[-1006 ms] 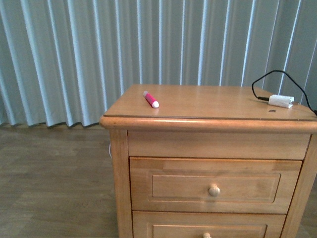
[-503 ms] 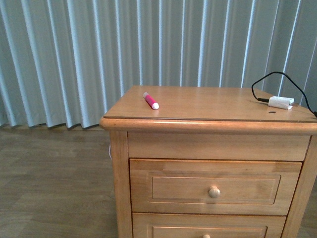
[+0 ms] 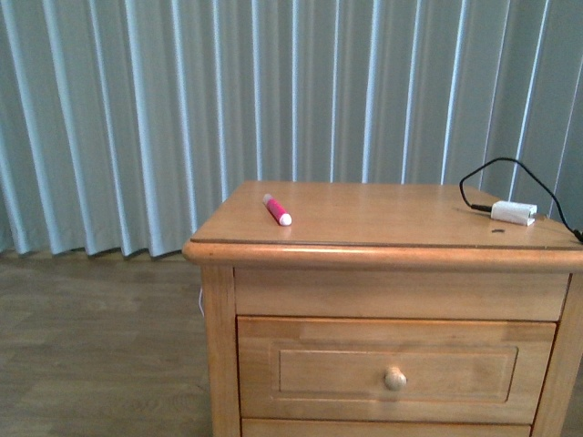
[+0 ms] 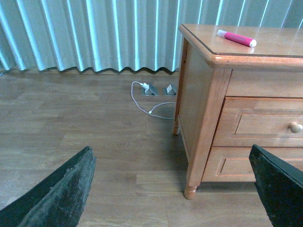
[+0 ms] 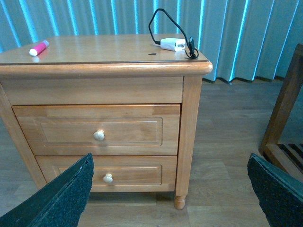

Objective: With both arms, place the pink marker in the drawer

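Note:
I will next use my right gripper to grab the upper drawer by its round knob [image 4: 295, 127], so that it opens a place for the pink marker [image 4: 236, 38].
The pink marker [image 3: 277, 209] with its white end lies on the nightstand's top near the back left; it also shows in the left wrist view [image 4: 236, 38] and the right wrist view [image 5: 39, 48]. The topmost drawer [image 3: 395, 369] is closed, its round knob [image 3: 394, 379] facing me; it shows too as the upper drawer [image 5: 97, 130] and at the frame edge [image 4: 265, 124]. My left gripper [image 4: 175, 189] hangs open over the floor left of the nightstand. My right gripper [image 5: 173, 189] is open in front of the nightstand, low. Neither arm shows in the front view.
A white adapter [image 3: 513, 213] with a looped black cable [image 3: 483, 177] sits on the top's right side. The lower drawer [image 5: 108, 175] is closed. A white cord [image 4: 147, 101] and plugs lie on the floor by the curtain [image 3: 182, 109]. A wooden frame [image 5: 284, 113] stands right.
The nightstand sits lower in the front view than before, so the camera has tilted or risen; the lower drawer has nearly left the frame. The marker and adapter have not moved on the top.

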`<state>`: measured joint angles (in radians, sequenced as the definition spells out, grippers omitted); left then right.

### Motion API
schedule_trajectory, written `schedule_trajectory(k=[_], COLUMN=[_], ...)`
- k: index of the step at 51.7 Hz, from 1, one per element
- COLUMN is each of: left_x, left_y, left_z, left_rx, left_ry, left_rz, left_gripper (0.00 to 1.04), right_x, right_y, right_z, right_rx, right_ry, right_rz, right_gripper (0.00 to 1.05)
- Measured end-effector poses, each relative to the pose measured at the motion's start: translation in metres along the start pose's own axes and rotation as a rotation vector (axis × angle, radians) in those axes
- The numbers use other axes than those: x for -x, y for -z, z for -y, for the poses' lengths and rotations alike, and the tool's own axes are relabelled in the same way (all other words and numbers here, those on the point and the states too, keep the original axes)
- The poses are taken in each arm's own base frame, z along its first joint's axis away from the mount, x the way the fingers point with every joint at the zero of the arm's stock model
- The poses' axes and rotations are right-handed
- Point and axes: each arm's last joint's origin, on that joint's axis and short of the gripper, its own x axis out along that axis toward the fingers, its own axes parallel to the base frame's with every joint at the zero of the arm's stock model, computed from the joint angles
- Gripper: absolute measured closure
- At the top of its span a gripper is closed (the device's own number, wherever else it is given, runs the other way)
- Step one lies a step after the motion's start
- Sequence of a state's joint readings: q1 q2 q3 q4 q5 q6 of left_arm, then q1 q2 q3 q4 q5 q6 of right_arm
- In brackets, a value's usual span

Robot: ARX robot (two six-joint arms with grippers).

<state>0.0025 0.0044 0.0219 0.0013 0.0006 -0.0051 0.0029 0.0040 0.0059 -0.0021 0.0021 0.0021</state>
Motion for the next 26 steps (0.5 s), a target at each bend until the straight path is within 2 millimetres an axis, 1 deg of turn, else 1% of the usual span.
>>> schedule_trajectory(k=[26], left_x=[0.0], left_y=[0.0], left_z=[0.0], left_rx=[0.0], left_ry=[0.0], left_rz=[0.0], left_gripper=[0.06], right_x=[0.0], right_y=[0.0], right_z=[0.0], right_rx=[0.0], right_ry=[0.0], right_rz=[0.0], right_gripper=[0.09])
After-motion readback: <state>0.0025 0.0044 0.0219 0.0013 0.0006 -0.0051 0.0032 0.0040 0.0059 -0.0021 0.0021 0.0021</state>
